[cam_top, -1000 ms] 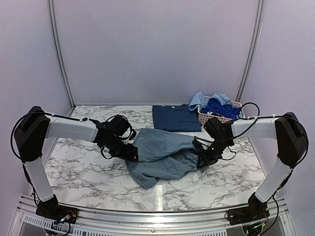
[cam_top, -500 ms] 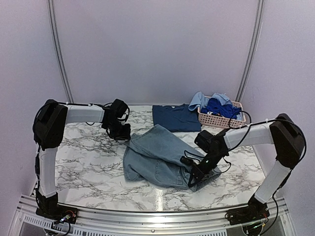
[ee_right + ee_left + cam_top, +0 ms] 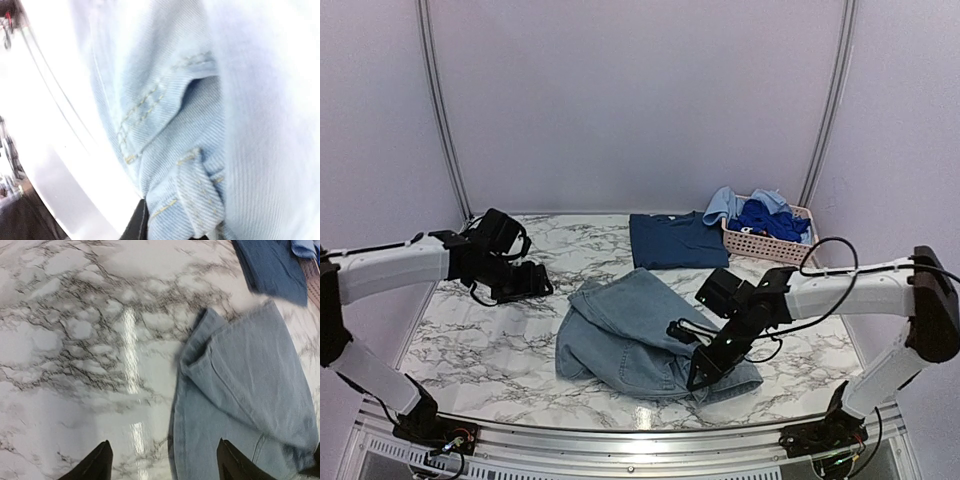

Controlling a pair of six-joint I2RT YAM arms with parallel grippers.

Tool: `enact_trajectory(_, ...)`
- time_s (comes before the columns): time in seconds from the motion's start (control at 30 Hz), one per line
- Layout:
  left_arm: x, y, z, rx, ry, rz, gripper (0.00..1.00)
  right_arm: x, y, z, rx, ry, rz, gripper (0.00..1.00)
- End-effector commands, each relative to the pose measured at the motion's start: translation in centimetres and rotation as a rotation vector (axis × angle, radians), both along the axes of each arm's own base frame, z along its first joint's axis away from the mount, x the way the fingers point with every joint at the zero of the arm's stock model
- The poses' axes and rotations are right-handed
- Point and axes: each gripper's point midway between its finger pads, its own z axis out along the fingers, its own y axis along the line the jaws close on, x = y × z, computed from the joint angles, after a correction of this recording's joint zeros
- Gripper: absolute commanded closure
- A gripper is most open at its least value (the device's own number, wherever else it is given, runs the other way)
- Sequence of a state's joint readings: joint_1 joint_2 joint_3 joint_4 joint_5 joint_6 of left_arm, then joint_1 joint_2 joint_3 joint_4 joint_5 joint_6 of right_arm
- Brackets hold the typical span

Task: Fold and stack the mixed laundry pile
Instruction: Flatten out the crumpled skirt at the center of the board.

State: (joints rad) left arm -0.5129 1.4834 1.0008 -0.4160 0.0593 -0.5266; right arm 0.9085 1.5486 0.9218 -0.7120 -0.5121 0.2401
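My left gripper is opposite my right gripper and should next grab the light-blue denim piece by its near hem corner, to spread the denim for folding.
The light-blue denim piece lies crumpled at the table's middle, folded partly over itself. My right gripper is shut on a seamed fold at its near right corner; the denim fills the right wrist view, bunched above a black finger. My left gripper hovers open and empty left of the denim, whose left edge shows between its fingertips. A folded dark navy shirt lies flat at the back. Bright-blue garments and a light-blue one sit in and over the basket.
The pink perforated basket stands at the back right corner next to the navy shirt. The metal rail runs along the near edge, just in front of the right gripper. Side walls close in the marble table.
The left gripper let go of the denim and drew back to the left. The right gripper dragged its denim corner toward the near edge, folding the piece over.
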Motion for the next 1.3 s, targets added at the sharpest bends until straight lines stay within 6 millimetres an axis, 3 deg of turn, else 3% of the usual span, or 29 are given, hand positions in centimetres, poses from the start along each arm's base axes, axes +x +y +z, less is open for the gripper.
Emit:
enact_trajectory(0.0,-6.4,-0.5,-2.0,-0.088,0.108,-0.009,0.21,1.7,0.2,3.1,0.092,-0.076,-0.204,0.83)
enact_trajectory(0.1,-9.2,-1.0,-3.1,-0.152,0.122,-0.002,0.15,1.1,-0.3,3.1,0.150,-0.059,-0.269,0.81)
enact_trajectory(0.27,-12.2,-2.2,-5.5,-0.231,0.178,-0.002,0.10,0.0,-0.8,2.5,0.216,-0.011,-0.331,0.76)
enact_trajectory(0.5,-14.7,-4.6,-8.3,-0.280,0.238,-0.049,0.10,-1.0,-1.1,1.4,0.194,0.037,-0.387,0.65)
enact_trajectory(0.63,-15.3,-6.1,-7.9,-0.337,0.220,-0.074,0.15,-1.4,-2.2,1.4,0.208,0.052,-0.457,0.59)
enact_trajectory(0.87,-16.5,-7.3,-8.8,-0.377,0.255,-0.103,0.37,-1.5,-2.2,1.6,0.244,0.071,-0.515,0.62)
enact_trajectory(1.03,-16.1,-8.0,-7.6,-0.403,0.229,-0.121,0.69,-1.3,-2.0,3.1,0.254,0.056,-0.518,0.76)
enact_trajectory(1.17,-15.6,-8.1,-6.3,-0.426,0.199,-0.111,0.98,-1.3,-1.9,4.3,0.258,0.062,-0.517,0.96)
enact_trajectory(1.27,-14.7,-8.0,-3.9,-0.438,0.137,-0.097,1.00,-0.5,-2.0,6.5,0.255,0.007,-0.525,1.00)
